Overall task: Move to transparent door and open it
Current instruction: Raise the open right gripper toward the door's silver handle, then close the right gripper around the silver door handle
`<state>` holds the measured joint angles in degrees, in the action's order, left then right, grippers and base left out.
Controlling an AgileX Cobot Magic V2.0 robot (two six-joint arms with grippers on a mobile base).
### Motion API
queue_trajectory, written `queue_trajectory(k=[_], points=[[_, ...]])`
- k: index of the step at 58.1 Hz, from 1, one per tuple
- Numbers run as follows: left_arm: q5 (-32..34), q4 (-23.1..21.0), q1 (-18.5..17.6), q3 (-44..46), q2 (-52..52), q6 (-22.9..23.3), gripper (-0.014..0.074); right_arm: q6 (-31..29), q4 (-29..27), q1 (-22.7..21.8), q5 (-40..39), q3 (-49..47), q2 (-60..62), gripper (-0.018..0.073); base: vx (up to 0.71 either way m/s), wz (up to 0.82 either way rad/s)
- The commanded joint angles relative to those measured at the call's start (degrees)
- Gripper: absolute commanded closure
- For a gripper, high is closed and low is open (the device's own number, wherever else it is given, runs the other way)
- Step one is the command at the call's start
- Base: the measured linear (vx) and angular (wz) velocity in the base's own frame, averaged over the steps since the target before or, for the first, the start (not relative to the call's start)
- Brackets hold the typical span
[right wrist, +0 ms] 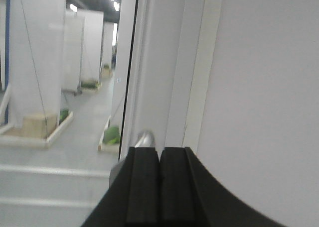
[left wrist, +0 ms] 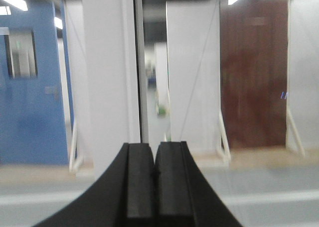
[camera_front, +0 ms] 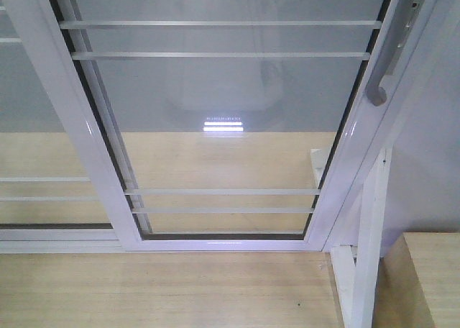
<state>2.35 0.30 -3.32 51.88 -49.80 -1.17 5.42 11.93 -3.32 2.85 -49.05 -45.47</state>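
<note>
The robot's right gripper next needs to grab the curved silver-grey pull handle by the long bar (camera_front: 397,37), and that is to open the transparent door (camera_front: 230,126).
The transparent door (camera_front: 230,126) fills the front view, clear glass in a glossy white frame with thin horizontal bars. Its curved silver-grey pull handle (camera_front: 384,62) runs down the right stile. In the right wrist view my right gripper (right wrist: 160,150) is shut with nothing between its black pads, and the handle (right wrist: 143,139) shows just beyond the left pad, its end peeking above it. My left gripper (left wrist: 155,146) is also shut on nothing, pointing at a white vertical frame stile (left wrist: 107,72) close ahead.
A handle-less glass panel (camera_front: 29,126) overlaps at the left. White outer posts (camera_front: 370,227) and a wooden block (camera_front: 431,270) stand at the right. Light wooden floor (camera_front: 165,288) lies below the sill. Through the glass are a blue door (left wrist: 30,87) and a brown door (left wrist: 254,72).
</note>
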Motion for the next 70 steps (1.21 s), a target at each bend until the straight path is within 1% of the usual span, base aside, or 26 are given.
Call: queue_trajectory(k=[1,7,12,14,19,23,26,32,39,43,46,55,64,70], points=[[2.2,-0.3,-0.1,1.9,-3.7,0.1,0.0603,0.2,-0.7,-0.2,-2.4,-1.7,-4.5,0.0564,0.0,0.0],[-1.4,-0.3,-0.1,1.9,-7.9,0.1,0.0592,0.2,-0.4,-0.2,-2.3,-1.7,-8.8,0.0558,0.0,0.0],[-4.6,-0.3,-0.1,1.9,-9.8,0.2,0.0561,0.1,-0.4,-0.2,-1.7,-1.7,-11.0,0.0538,0.0,0.0],[-5.9,-0.3,-0.1,1.9,-10.4,0.5,0.0542,0.1,-0.4,-0.2,-1.1,-1.7,-11.8,0.0523,0.0,0.0],[-10.0,-2.3,-0.1,1.9,-10.5,0.7,0.0468,0.1,-0.4,-0.2,1.2,-1.7,-13.2,0.0466,0.0,0.0],[-13.2,-3.3,-0.1,1.9,-9.7,0.3,0.0398,0.2,-0.5,-0.2,3.8,-1.7,-13.6,0.0409,0.0,0.0],[-15.3,-3.2,-0.1,1.9,-9.1,-0.2,0.0327,0.2,-0.4,-0.2,6.0,-1.7,-13.6,0.0346,0.0,0.0],[-16.7,-3.2,-0.1,1.9,-9.1,-1.2,0.0211,0.1,-0.5,-0.2,7.8,-1.7,-13.6,0.0218,0.0,0.0],[-17.1,-3.3,-0.1,1.9,-9.3,-1.4,0.0128,0.5,-0.9,-0.2,6.9,-1.7,-13.8,0.0099,0.0,0.0],[-17.1,-3.6,-0.1,1.9,-9.3,-1.3,0.0116,0.6,-2.6,-0.2,5.9,-1.7,-14.8,0.0072,0.0,0.0],[-17.1,-3.6,-0.1,1.9,-9.3,-1.3,0.0118,0.0,-3.6,-0.2,5.4,-1.7,-16.4,0.0071,0.0,0.0],[-17.1,-3.6,-0.1,1.9,-9.3,-1.3,0.0128,-0.7,-3.5,-0.2,3.9,-1.7,-23.1,0.0072,0.0,0.0],[-17.1,-3.6,-0.1,1.9,-9.3,-1.3,0.013,-0.7,-3.0,-0.2,-2.8,-1.7,-30.4,0.0072,0.0,0.0],[-17.1,-3.6,-0.1,1.9,-9.3,-1.3,0.013,-0.7,-2.8,0.0,-5.2,-3.1,-35.1,0.0072,0.0,0.0]])
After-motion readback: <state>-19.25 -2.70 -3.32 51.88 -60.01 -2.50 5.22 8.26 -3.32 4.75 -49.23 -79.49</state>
